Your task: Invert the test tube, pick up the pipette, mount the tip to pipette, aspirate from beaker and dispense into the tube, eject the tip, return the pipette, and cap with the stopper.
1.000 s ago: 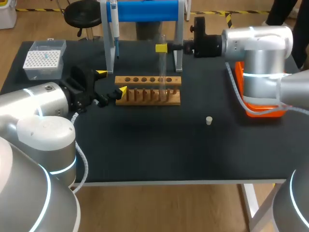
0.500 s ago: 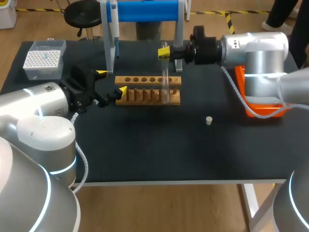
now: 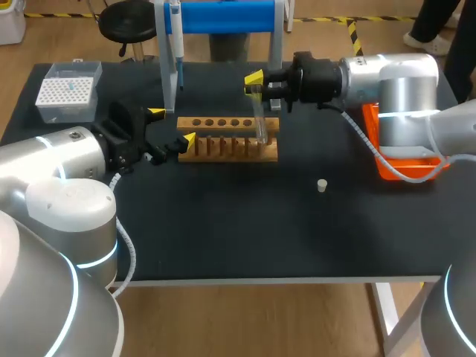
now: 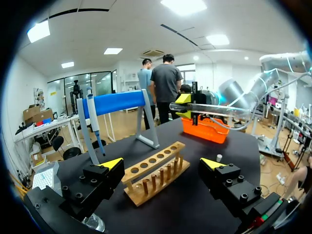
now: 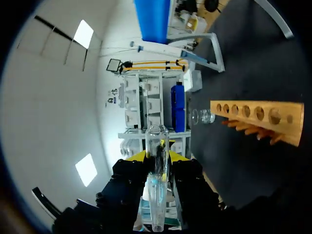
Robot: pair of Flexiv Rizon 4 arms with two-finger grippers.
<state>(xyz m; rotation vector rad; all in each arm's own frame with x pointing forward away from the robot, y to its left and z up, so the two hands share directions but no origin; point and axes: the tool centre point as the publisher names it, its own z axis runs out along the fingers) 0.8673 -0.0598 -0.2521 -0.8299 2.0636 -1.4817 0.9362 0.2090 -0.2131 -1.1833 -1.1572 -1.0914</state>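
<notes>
One end of the test tube is covered by my right gripper's fingers, so my left gripper next needs to grab the tube by its bare open end [image 3: 261, 128] [image 4: 237, 111].
A clear test tube [image 3: 260, 119] hangs nearly level over the right end of the wooden rack [image 3: 223, 148], with my right gripper [image 3: 256, 85] shut on its far part. In the right wrist view the tube [image 5: 157, 190] runs between the yellow tips of that gripper [image 5: 158, 157]. From the left wrist it shows as a tube [image 4: 219, 108] lying almost level above the rack [image 4: 156, 173]. My left gripper [image 3: 171, 125] stands open at the rack's left end, nothing in it. The pipette [image 3: 177, 44] hangs on the blue stand. A small white stopper [image 3: 322, 185] lies on the table.
A tip box [image 3: 68, 90] sits at the back left. An orange bin [image 3: 401, 162] stands at the right under my right arm. The blue-topped stand [image 3: 223, 16] rises behind the rack. A glass beaker [image 5: 202, 116] sits beyond the rack's left end.
My right gripper has turned at the wrist, tipping the tube from slanted to nearly level above the rack's right end. The left arm has stayed where it was.
</notes>
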